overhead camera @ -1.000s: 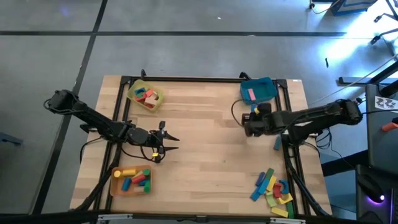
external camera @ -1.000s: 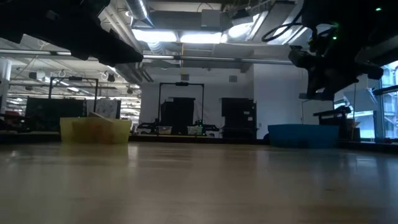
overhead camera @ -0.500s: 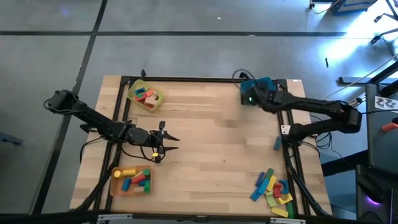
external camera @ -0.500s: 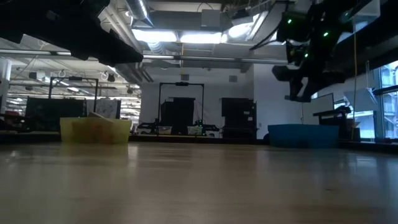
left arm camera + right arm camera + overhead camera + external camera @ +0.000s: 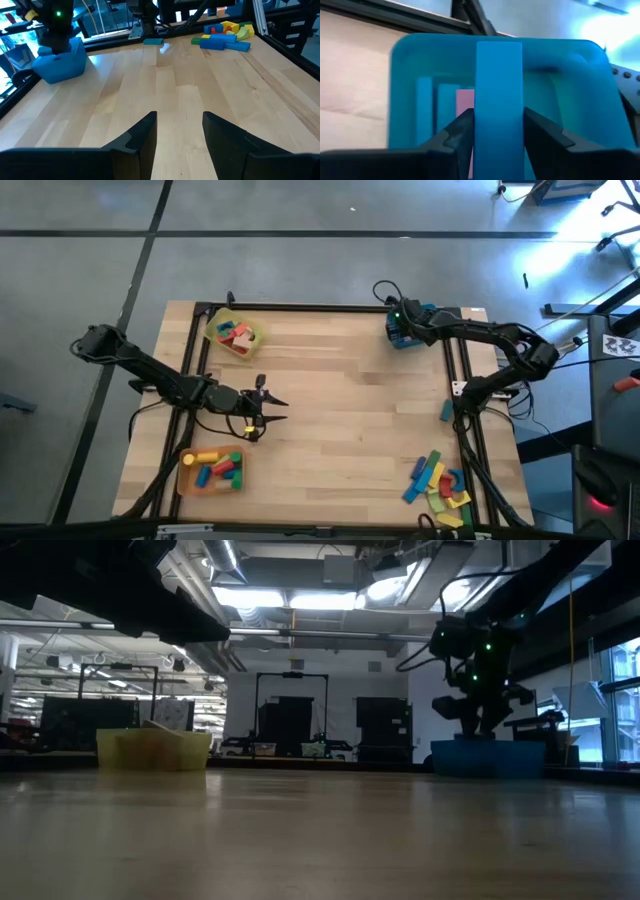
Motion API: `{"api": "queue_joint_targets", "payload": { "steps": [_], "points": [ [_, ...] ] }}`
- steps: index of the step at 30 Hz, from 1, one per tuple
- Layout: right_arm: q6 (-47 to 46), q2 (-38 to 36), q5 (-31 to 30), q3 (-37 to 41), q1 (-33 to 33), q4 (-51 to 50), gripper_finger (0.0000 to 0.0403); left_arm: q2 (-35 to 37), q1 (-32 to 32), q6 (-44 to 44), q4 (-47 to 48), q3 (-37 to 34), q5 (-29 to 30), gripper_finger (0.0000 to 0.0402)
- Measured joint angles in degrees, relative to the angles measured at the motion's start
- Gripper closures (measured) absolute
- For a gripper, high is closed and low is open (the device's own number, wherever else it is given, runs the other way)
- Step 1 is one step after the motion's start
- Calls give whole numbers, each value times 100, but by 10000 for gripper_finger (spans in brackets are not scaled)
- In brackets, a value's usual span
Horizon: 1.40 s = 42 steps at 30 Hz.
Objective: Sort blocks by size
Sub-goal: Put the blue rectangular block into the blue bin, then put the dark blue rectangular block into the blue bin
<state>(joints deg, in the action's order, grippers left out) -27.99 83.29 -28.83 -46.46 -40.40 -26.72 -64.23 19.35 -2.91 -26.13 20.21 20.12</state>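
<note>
The long blue bar block has its loose end inside the blue tray's rim and would stay inside, so I need to open my right gripper.
My right gripper (image 5: pixel 498 125) is at the table's far right and is shut on a long blue bar block (image 5: pixel 499 85). It hovers over the blue tray (image 5: pixel 428 314), which holds a pink block (image 5: pixel 465 102) and some blue ones. My left gripper (image 5: pixel 283 411) stands open above the left middle of the table with nothing between its fingers (image 5: pixel 145 135). A pile of loose blocks (image 5: pixel 438 480) lies on the table at the near right corner. My right gripper pinches the blue bar's two long sides (image 5: pixel 481 125) between its two fingers. The bar lies across the fingers, held at their tips. The fingers slant down from above toward the tray. The bar is lifted clear, its free end (image 5: pixel 499 50) over the tray.
A yellow tray (image 5: pixel 233 333) with blocks stands at the far left. An orange tray (image 5: pixel 210 470) with blocks stands at the near left. One teal block (image 5: pixel 446 411) lies alone by the right edge. The middle of the wooden table (image 5: pixel 340 400) is bare.
My right gripper has swung from the table's right middle toward the far edge and now stands over the blue tray. It has sunk a little and rolled about its own axis. My left gripper has kept still.
</note>
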Motion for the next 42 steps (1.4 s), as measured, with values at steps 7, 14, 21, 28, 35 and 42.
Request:
{"api": "queue_joint_targets", "payload": {
  "steps": [7,14,21,28,35,42],
  "points": [
    [166,33,75,-109,26,-180,239,0,0,-27,-4,0,4,259],
    [-17,18,-151,-1013,98,-1847,173,0,0,126,-2,0,4,259],
    [-351,-25,-134,-1834,1004,-3236,130,0,4,157,12,0,4,259],
    [-1541,-74,217,-2194,2595,-4574,125,0,4,250,13,0,2,259],
    [-3468,-76,996,-1969,4052,-5288,125,0,4,250,-21,0,2,259],
    [-5128,-76,2114,-1352,4932,-5452,132,0,4,250,-24,0,2,259]
  ]
}}
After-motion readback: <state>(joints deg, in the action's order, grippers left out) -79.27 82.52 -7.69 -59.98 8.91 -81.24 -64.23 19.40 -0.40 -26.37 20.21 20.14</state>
